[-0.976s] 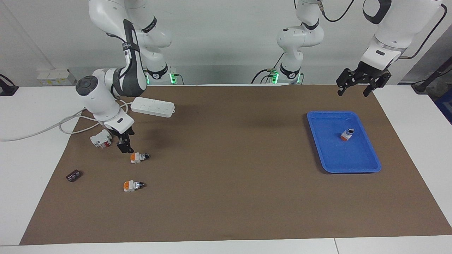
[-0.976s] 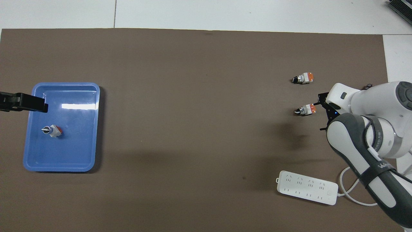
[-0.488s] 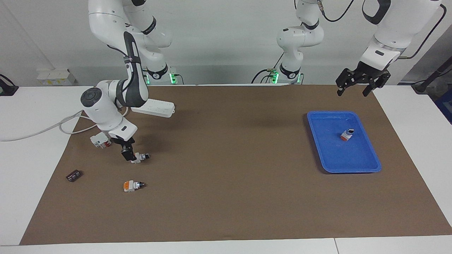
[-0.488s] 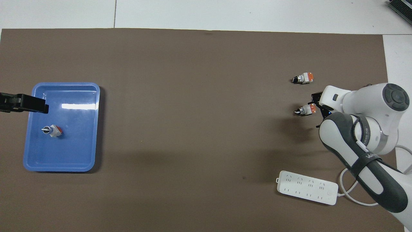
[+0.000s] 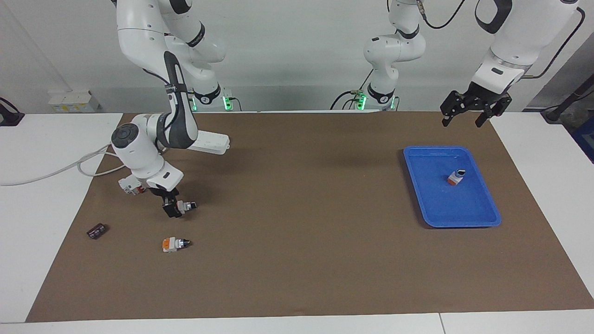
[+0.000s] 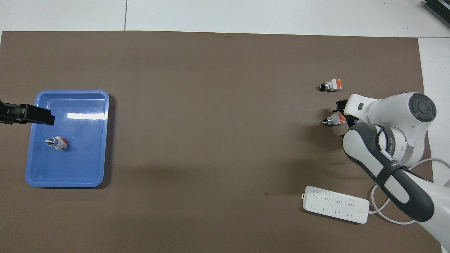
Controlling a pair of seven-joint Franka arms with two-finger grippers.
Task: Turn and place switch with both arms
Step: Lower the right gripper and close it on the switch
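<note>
I will next take hold of the switch by its orange end block [image 6: 341, 118] with my right gripper, so the switch's black knob [image 6: 325, 121] stays free to be turned.
Three switches show. One switch [image 5: 187, 204] [image 6: 332, 121] lies on its side on the brown mat toward the right arm's end. My right gripper [image 5: 172, 207] [image 6: 343, 117] is down at it, open, its fingers on either side of the orange end block, which they hide in the facing view. A second switch [image 5: 175, 243] [image 6: 331, 85] lies farther from the robots. A third switch [image 5: 456, 176] [image 6: 56, 142] stands in the blue tray [image 5: 452, 225] [image 6: 66, 182]. My left gripper [image 5: 468, 111] [image 6: 42, 117] hangs open and empty in the air by the tray's left edge in the overhead view.
A white-and-red breaker block [image 5: 131, 184] sits beside the right arm's wrist. Near the mat's edge lies a dark chip [image 5: 96, 230]. A white power strip [image 5: 211, 141] [image 6: 335, 209] with its cable lies close to the right arm's base.
My right gripper has come down and across onto the nearer switch and now stands astride its orange end. The left gripper has hardly moved.
</note>
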